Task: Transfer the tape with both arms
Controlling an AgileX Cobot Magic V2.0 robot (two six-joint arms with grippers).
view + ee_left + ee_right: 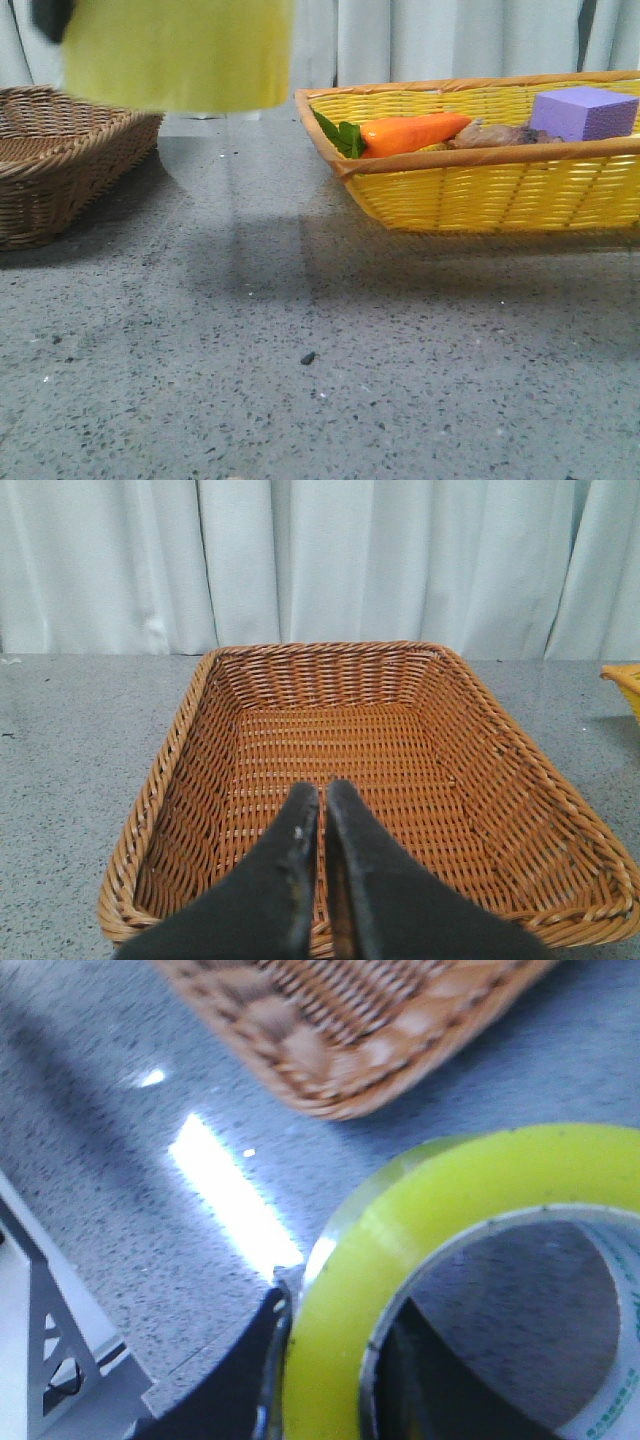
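My right gripper holds the tape and should keep holding it, because in the front view the tape's lower edge (175, 100) is still hanging above the grey tabletop. I should lower my right gripper about 9 cm first, then let go of the tape.
The tape (470, 1190) is a yellow-green roll with a white core and green lettering. My right gripper (335, 1320) is shut on its wall, one finger outside and one inside the core, and holds it above the grey table near a corner of the brown basket (340, 1020). In the front view the tape (180, 50) hangs blurred at the top left, above the table beside the brown basket (60, 150), with a dark gripper part (50, 15) at its edge. My left gripper (322, 790) is shut and empty, over the brown basket (480, 780), whose inside holds nothing.
A yellow wicker basket (480, 195) stands at the right, holding an orange carrot (415, 132), a brownish item (495, 135) and a purple foam cube (583, 112). Grey speckled tabletop (300, 330) lies between the baskets. White curtains hang behind. A metal frame (50, 1350) stands beside the table.
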